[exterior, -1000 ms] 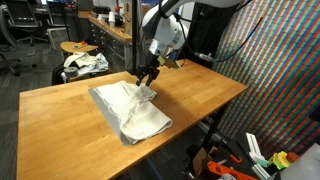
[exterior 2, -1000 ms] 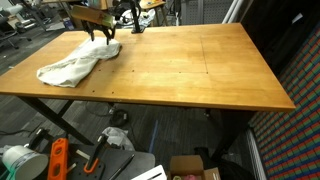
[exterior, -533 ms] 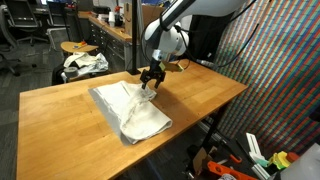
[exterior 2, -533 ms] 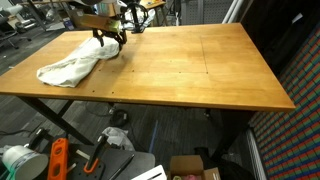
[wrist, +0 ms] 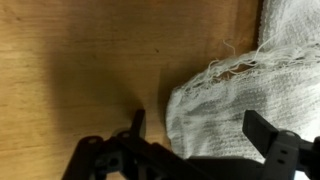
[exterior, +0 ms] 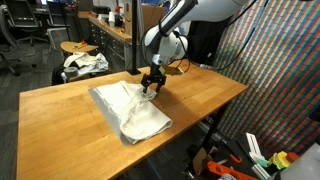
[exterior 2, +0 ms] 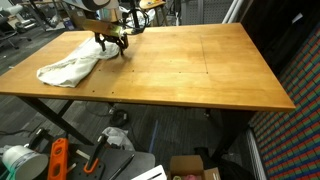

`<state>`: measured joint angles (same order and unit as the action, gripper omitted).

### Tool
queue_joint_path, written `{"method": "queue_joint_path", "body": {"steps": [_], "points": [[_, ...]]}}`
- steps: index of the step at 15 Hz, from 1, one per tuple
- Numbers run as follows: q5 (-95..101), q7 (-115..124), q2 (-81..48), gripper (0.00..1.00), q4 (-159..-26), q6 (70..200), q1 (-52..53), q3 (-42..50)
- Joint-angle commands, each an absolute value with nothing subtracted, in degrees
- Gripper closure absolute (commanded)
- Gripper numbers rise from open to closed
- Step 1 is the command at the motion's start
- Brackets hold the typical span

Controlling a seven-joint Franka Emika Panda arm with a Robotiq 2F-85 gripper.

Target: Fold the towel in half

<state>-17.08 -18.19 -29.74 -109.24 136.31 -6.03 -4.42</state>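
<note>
My gripper should close on the frayed towel corner, because its fingers are down at the cloth in the wrist view, with the corner between them. Closing now would hold it.
The towel (exterior: 131, 110) is a white cloth lying crumpled and partly doubled over on the wooden table (exterior: 60, 120). In an exterior view it appears as a long bundle (exterior 2: 74, 63) near the far left of the table (exterior 2: 190, 70). My gripper (exterior: 151, 83) hangs just above the towel's end nearest the arm, also seen here (exterior 2: 116, 44). In the wrist view the gripper (wrist: 200, 128) is open, its two dark fingers (wrist: 137, 124) straddling a frayed towel corner (wrist: 235, 95) without pinching it.
A stool carries a patterned cloth bundle (exterior: 85, 62) beyond the table's far edge. A colourful woven wall (exterior: 285, 60) stands at the right. Under the table lie an orange tool (exterior 2: 57, 160) and a cardboard box (exterior 2: 195, 168).
The jaws have opened and come down to the towel's edge, which still lies where it was. The gripper has moved down towards the cloth's corner.
</note>
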Motion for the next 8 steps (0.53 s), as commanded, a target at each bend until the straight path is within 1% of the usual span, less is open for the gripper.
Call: {"method": "queue_joint_path", "body": {"steps": [1, 2, 3, 4, 6, 8], "points": [[-16.36, -17.58, -30.43, 0.07, -107.28, 133.77, -6.57, -5.01], [-16.71, -18.03, -30.39, 0.26, -107.07, 132.85, -6.85, -5.23], [-17.11, -18.35, -30.29, 0.32, -106.99, 132.36, -7.06, -5.43], [-17.29, -18.47, -30.27, 0.42, -106.86, 131.78, -7.14, -5.51], [-17.56, -18.73, -30.28, 0.58, -106.76, 131.30, -7.25, -5.68], [-17.75, -18.85, -30.37, 0.72, -106.64, 131.00, -7.35, -5.81]]}}
